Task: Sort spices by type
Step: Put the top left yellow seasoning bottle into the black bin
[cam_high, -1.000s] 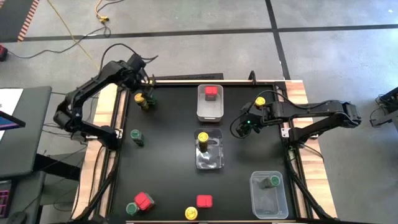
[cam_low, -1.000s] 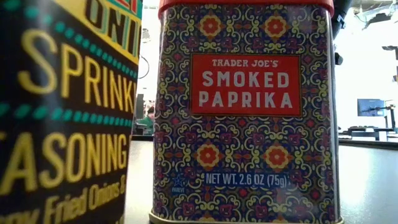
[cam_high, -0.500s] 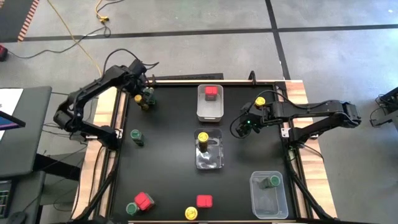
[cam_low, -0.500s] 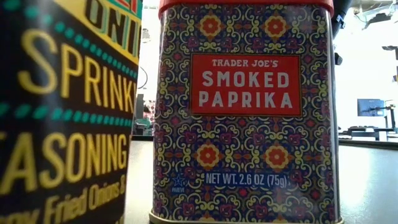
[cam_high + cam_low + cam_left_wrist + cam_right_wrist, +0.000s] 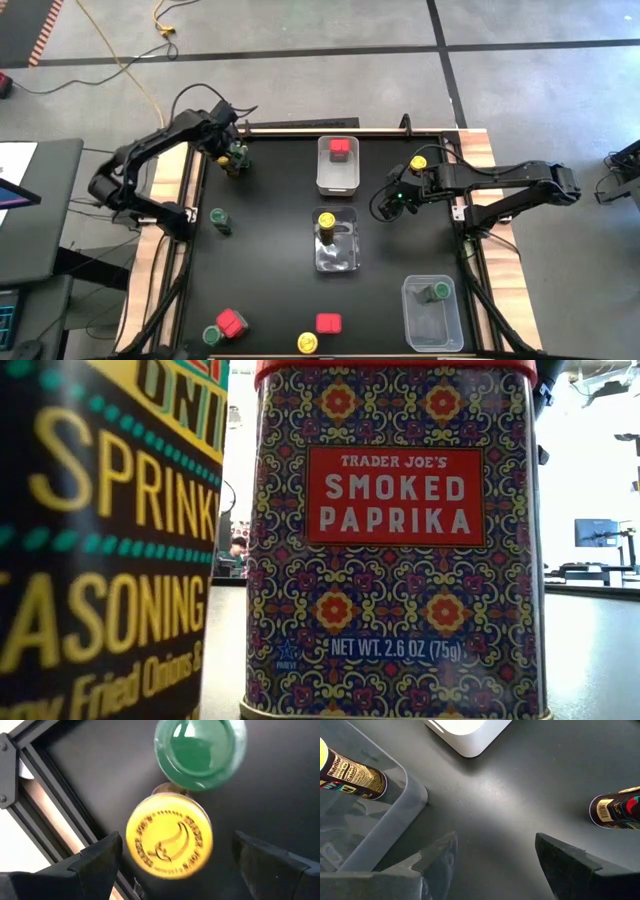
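Note:
My left gripper's fingers reach down on both sides of the yellow lid [image 5: 169,836], beside the green-lidded jar, so it is time to close on the lid now.
My left gripper [image 5: 177,857] hangs open at the table's far left, pointing down. Its fingers stand on either side of a yellow-lidded jar [image 5: 170,836] without touching it. A green-lidded jar [image 5: 200,750] stands right beside that jar. In the high view my left gripper [image 5: 233,155] covers only part of the yellow lid. My right gripper [image 5: 392,205] waits open above bare table, right of the middle bin [image 5: 335,255]. Other spices stand loose: a green jar [image 5: 219,220], a yellow jar [image 5: 418,162], and red tins, a green jar and a yellow jar along the near edge [image 5: 328,323].
Three bins stand on the black table. The far one [image 5: 338,180] holds a red tin, the middle one a yellow jar [image 5: 350,770], the near right one [image 5: 432,325] a green jar. A paprika tin [image 5: 395,540] and a seasoning jar [image 5: 100,530] fill the low view.
My left gripper has come down over the yellow-lidded jar at the far left and now covers only part of its lid in the high view. Its fingers have stayed open. The jars have not moved.

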